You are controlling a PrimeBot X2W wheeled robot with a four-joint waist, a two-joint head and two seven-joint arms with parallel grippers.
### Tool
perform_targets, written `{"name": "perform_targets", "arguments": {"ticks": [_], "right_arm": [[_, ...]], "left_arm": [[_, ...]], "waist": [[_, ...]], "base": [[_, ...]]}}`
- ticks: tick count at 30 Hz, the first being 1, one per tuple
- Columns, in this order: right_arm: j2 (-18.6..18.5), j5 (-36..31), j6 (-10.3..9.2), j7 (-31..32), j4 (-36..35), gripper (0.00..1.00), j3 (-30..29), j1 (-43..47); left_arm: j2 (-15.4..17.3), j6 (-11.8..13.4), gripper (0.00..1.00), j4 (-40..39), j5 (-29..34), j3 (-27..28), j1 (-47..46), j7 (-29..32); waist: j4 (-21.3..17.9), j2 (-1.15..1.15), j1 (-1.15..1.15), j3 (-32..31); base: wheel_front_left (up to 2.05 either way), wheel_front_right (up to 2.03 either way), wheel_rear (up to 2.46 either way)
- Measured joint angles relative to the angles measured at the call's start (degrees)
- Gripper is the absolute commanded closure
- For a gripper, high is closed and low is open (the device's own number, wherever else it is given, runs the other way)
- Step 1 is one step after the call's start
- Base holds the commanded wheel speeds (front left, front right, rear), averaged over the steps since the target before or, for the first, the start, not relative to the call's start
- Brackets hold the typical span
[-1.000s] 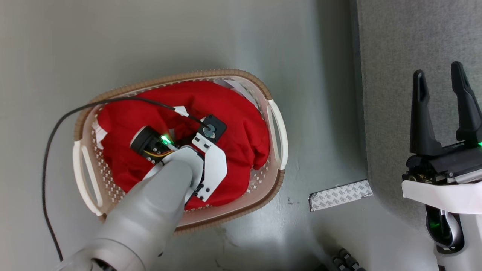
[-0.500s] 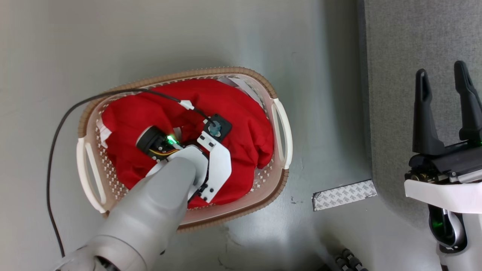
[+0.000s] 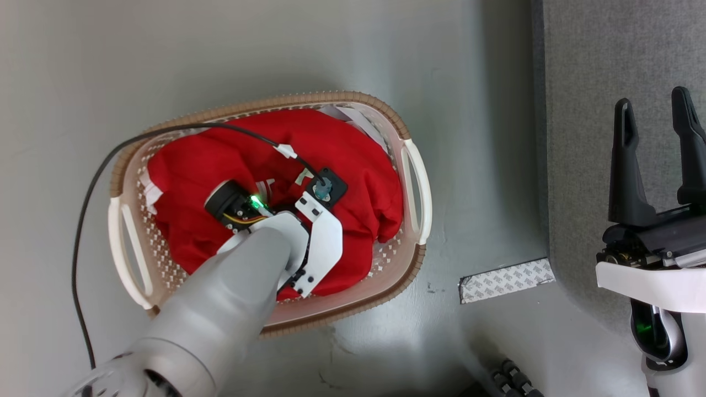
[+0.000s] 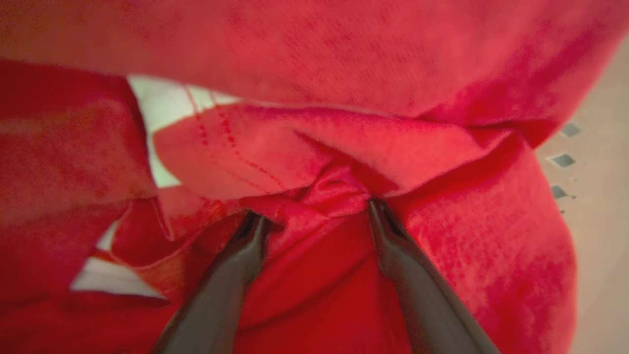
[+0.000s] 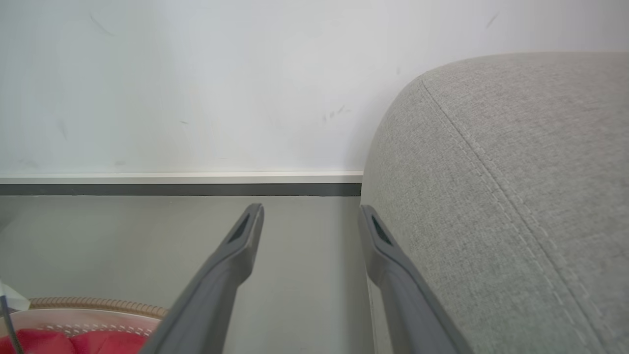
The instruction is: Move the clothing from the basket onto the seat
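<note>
I need to move the red clothing out of the basket onto the seat (image 3: pixel 595 55), so next I need to grab it by its bunched fold (image 3: pixel 285 186) with my left gripper.
The bright red clothing (image 3: pixel 353 165) fills the white basket (image 3: pixel 408 129) with the tan-brown rim, which stands on the grey floor. My left arm reaches down into the basket, and its wrist (image 3: pixel 276 215) covers the fingers in the head view. In the left wrist view my left gripper (image 4: pixel 314 216) is open, its tips pressed into the clothing (image 4: pixel 442 255), with a bunched fold between them. A white patch (image 4: pixel 162 103) shows among the folds. My right gripper (image 3: pixel 656 110) stands open and holds nothing, over the edge of the light grey seat (image 3: pixel 595 55), which also shows in the right wrist view (image 5: pixel 516 172).
A black cable (image 3: pixel 83 220) loops from my left wrist out over the basket's left side and back to my left arm. A patterned tape patch (image 3: pixel 504 281) lies on the floor by the seat's corner. A white wall (image 5: pixel 196 73) with a dark skirting stands beyond the floor.
The whole head picture has shifted slightly, so the camera has moved. My left gripper stays down in the red clothing, and my right gripper is still open by the seat.
</note>
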Motion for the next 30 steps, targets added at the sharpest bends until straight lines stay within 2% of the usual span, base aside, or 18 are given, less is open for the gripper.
{"name": "perform_targets", "arguments": {"ticks": [2, 3, 4, 5, 6, 12, 18, 30], "right_arm": [[0.0, 0.0, 0.0, 0.0, 0.0, 0.0, 0.0, 0.0], [0.0, 0.0, 0.0, 0.0, 0.0, 0.0, 0.0, 0.0], [0.0, 0.0, 0.0, 0.0, 0.0, 0.0, 0.1, 0.0], [0.0, 0.0, 0.0, 0.0, 0.0, 0.0, 0.1, 0.0], [0.0, 0.0, 0.0, 0.0, 0.0, 0.0, 0.2, 0.0], [0.0, 0.0, 0.0, 0.0, 0.2, 0.0, 0.3, -0.3], [0.0, 0.0, 0.0, 0.0, 1.4, 0.0, 0.4, -0.3], [-1.0, -1.2, 0.0, 0.0, 4.0, 0.0, -1.9, 4.8]], "left_arm": [[0.0, 0.1, 0.0, 0.2, 0.2, -0.6, -0.3, -1.6], [0.0, 0.1, 0.16, 0.3, 0.5, -1.1, -0.5, -2.7], [0.0, 0.2, 0.52, 0.5, 0.8, -1.3, -0.6, -3.7], [0.0, 0.4, 0.84, 0.8, 0.8, -1.4, -0.8, -4.3], [0.0, 0.4, 0.98, 1.1, 0.8, -1.5, -0.8, -4.5], [0.0, 0.3, 1.0, 1.5, 0.6, -2.9, -0.2, -4.8], [0.0, -0.1, 1.0, -1.3, -4.2, -2.7, 3.9, -6.9], [0.1, -0.2, 1.0, -9.7, -14.7, -2.3, 12.0, -15.2]], "waist": [[-0.1, 0.0, 0.0, 0.4], [-0.2, 0.0, 0.0, 0.5], [-0.2, 0.0, 0.0, 0.7], [-0.3, 0.0, 0.0, 0.9], [-0.4, 0.0, 0.0, 0.9], [-0.7, 0.0, 0.0, 0.6], [-0.6, 0.0, 0.0, -2.4], [3.0, 0.0, 0.0, -14.2]], "base": [[0.0, 0.0, 0.0], [0.0, 0.0, 0.0], [0.0, 0.0, 0.0], [0.0, 0.0, 0.0], [0.0, 0.0, 0.0], [0.0, 0.0, 0.0], [0.0, 0.0, 0.0], [0.0, 0.0, 0.0]]}}
